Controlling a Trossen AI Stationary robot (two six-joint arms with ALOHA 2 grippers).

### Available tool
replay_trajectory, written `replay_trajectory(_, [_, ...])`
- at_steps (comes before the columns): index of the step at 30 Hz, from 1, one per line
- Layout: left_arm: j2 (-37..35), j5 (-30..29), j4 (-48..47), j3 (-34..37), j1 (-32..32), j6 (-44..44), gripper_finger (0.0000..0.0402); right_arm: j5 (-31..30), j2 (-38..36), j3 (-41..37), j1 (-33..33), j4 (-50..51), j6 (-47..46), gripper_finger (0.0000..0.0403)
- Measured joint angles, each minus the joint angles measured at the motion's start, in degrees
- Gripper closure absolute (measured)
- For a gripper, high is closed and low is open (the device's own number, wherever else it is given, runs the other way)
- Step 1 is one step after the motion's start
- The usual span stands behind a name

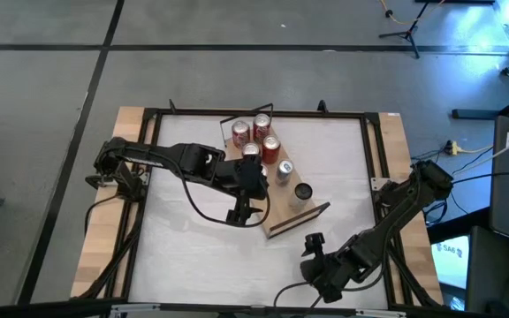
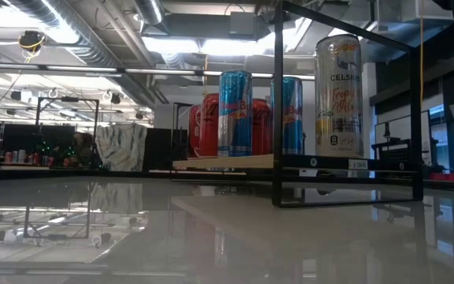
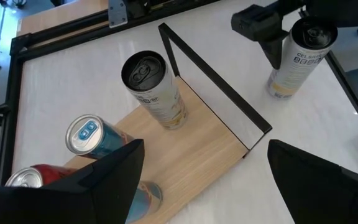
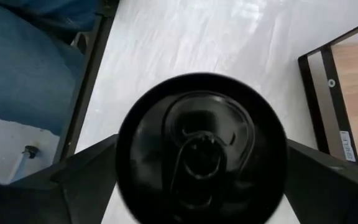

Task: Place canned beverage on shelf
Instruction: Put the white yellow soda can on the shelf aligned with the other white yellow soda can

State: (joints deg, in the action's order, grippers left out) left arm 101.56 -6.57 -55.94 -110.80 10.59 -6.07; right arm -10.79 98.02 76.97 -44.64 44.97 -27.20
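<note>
I should close my right gripper on the can now: its fingers reach down beside the can's black top (image 4: pixel 202 149) above the white tabletop.
The shelf (image 1: pixel 283 210) is a light-wood board with black wire rails, lying slantwise on the white table. Red, blue and pale cans stand on it (image 1: pixel 262 141); the pale can (image 3: pixel 155 87) is nearest its near end. One more pale canned beverage (image 3: pixel 297 59) stands on its base on the table in front of the shelf. My right gripper (image 4: pixel 201 177) is open above that can's black top (image 4: pixel 201 146), with one finger (image 4: pixel 82 177) on either side of it. My left gripper (image 3: pixel 204 186) hangs open over the shelf's near end (image 1: pixel 246 212), holding nothing.
A black frame (image 1: pixel 374 159) and wooden side strips (image 1: pixel 104 230) border the white tabletop. A person's blue-clad leg (image 4: pixel 23 68) is just beyond the near edge by my right gripper. Bare wood (image 3: pixel 204 146) lies between the pale shelf can and the end rail (image 3: pixel 216 81).
</note>
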Motion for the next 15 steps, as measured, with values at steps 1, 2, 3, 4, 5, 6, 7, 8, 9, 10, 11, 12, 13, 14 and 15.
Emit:
replay_trajectory(1, [0.00,0.00,0.00,0.00,0.00,0.02,0.0073,0.00,0.27,0.00,0.04,-0.25,0.00,0.0011])
replay_trajectory(2, [0.00,0.00,0.00,0.00,0.00,0.02,0.0073,-0.07,0.45,0.00,0.04,-0.43,0.00,0.0012])
replay_trajectory(3, [0.00,0.00,0.00,0.00,0.00,0.02,0.0073,-0.07,0.67,0.00,0.02,-0.54,0.00,0.0013])
replay_trajectory(4, [0.00,0.00,0.00,0.00,0.00,0.02,0.0073,-0.01,0.85,0.00,0.02,-0.80,0.00,0.0017])
replay_trajectory(5, [0.00,0.00,0.00,0.00,0.00,0.04,0.0073,0.00,0.98,0.00,0.02,-1.22,0.00,0.0022])
replay_trajectory(6, [0.00,0.00,0.02,0.00,0.00,0.02,0.0073,0.01,1.01,0.00,0.02,-1.54,0.00,0.0029])
replay_trajectory(7, [0.00,0.00,0.00,0.00,0.00,0.02,0.0073,0.04,1.03,0.00,0.02,-1.66,0.00,0.0038])
replay_trajectory(8, [0.00,0.00,0.00,0.00,0.00,0.02,0.0073,0.05,1.03,0.00,0.02,-1.64,0.00,0.0048])
replay_trajectory(9, [0.00,0.00,0.02,0.00,0.00,0.02,0.0073,0.07,1.03,0.00,0.02,-1.64,0.00,0.0059])
replay_trajectory(10, [0.00,-0.02,0.02,0.00,0.00,0.02,0.0073,0.07,1.03,0.00,0.02,-1.64,0.00,0.0071])
replay_trajectory(11, [0.00,-0.15,0.06,0.00,0.00,0.01,0.0073,0.07,1.03,0.00,0.02,-1.64,0.00,0.0084])
replay_trajectory(12, [0.00,-0.39,0.07,0.00,0.00,-0.01,0.0073,0.09,1.03,0.00,0.02,-1.62,0.00,0.0097])
replay_trajectory(13, [0.00,-0.74,0.10,0.00,0.00,-0.02,0.0073,0.08,1.03,0.00,0.02,-1.59,0.00,0.0111])
replay_trajectory(14, [0.00,-1.26,0.15,0.00,0.00,-0.02,0.0073,0.15,1.03,0.00,0.03,-1.59,0.00,0.0125])
replay_trajectory(15, [0.00,-1.82,0.27,0.00,0.00,-0.04,0.0073,0.18,1.03,0.00,0.04,-1.64,0.01,0.0139])
